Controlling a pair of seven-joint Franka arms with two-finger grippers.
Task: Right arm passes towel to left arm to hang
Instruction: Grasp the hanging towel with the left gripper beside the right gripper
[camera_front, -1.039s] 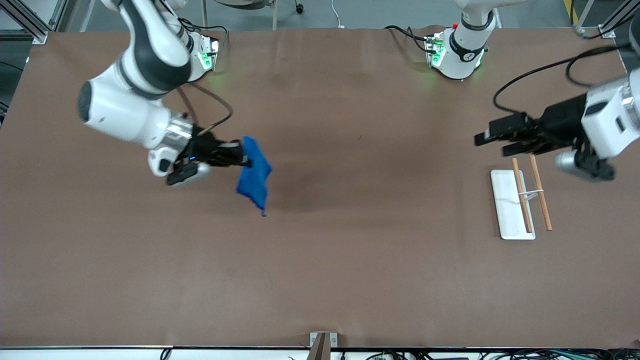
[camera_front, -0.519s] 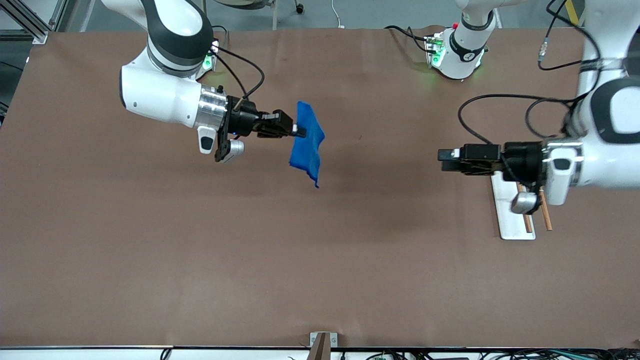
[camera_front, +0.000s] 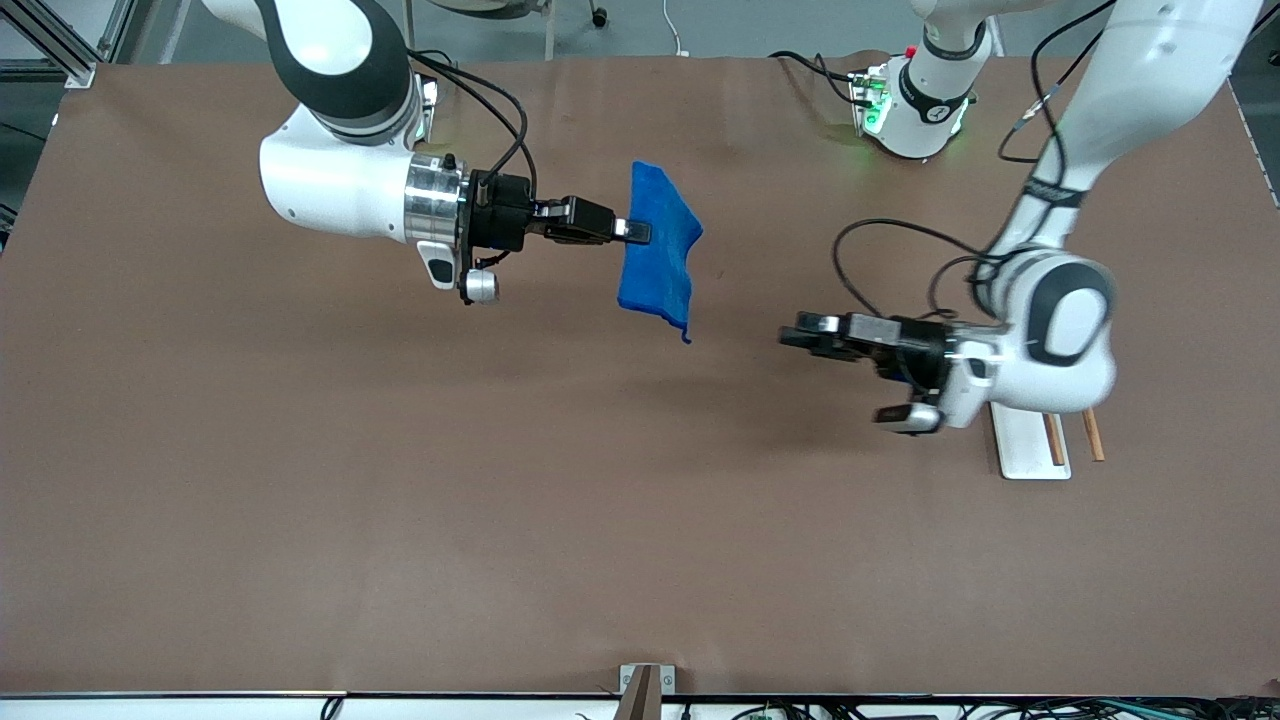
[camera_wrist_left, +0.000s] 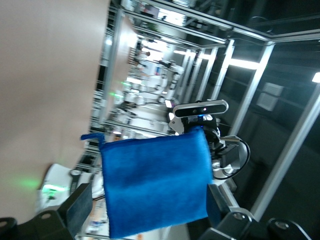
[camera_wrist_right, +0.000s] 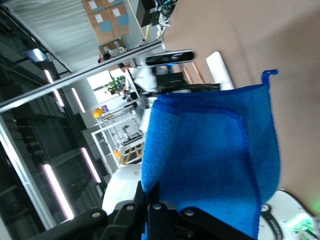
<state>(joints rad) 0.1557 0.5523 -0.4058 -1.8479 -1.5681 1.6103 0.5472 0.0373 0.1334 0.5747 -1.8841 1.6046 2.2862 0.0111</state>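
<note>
Next, to take the blue towel over from my right gripper and carry it to the rack, my left gripper will grab the towel by its hemmed edge (camera_wrist_left: 157, 220).
The towel (camera_front: 660, 245), a bright blue cloth with a small loop (camera_front: 687, 339) at its lowest corner, hangs in the air over the middle of the table. My right gripper (camera_front: 636, 232) is shut on its upper edge, and the right wrist view shows the fingers pinching the folded hem (camera_wrist_right: 152, 192). My left gripper (camera_front: 798, 335) is open and level, pointing at the towel with a gap of bare table between them. Seen from the left wrist, the towel (camera_wrist_left: 155, 185) hangs ahead, framed by the two spread fingers (camera_wrist_left: 80, 210), apart from both.
A white rack base (camera_front: 1020, 445) with thin wooden rods (camera_front: 1093, 438) stands at the left arm's end of the table, partly hidden by the left arm. Brown table surface surrounds both grippers. A small bracket (camera_front: 645, 680) sits on the table edge nearest the front camera.
The right arm has carried the towel up and toward the table's middle. The left arm has swung away from the rack toward the towel, its gripper staying open.
</note>
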